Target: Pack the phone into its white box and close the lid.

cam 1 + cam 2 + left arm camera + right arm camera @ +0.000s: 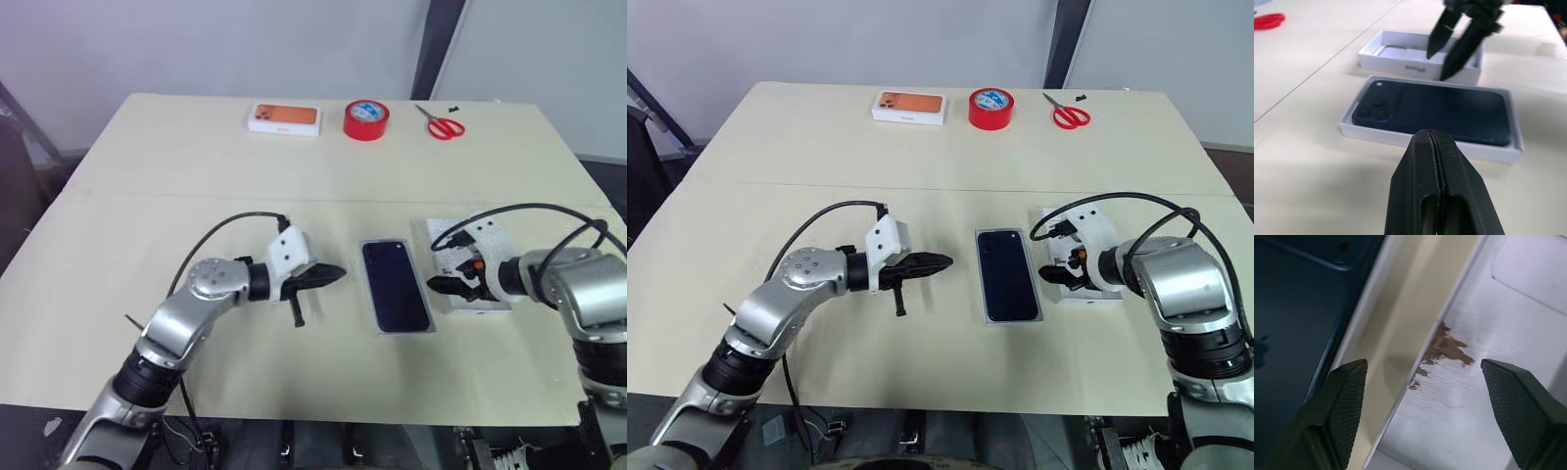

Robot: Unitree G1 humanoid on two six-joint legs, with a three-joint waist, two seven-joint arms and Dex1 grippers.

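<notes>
The lid needs to close the white box over the phone. My right gripper should next grab the lid by its long side.
The dark navy phone lies camera side up inside the shallow white box at the table's middle. Just right of it rests the lid, inner side up, white inside with a brown scuffed patch. My right gripper hangs open over the lid's wall nearest the phone, one finger on the phone's side and the other over the lid's inside, with nothing held. Left of the box, my left gripper is shut and empty, pointing at the phone from a short gap away.
At the table's far edge stand a white box picturing an orange phone, a red tape roll and red scissors. Bare cream tabletop spreads to the left and front.
</notes>
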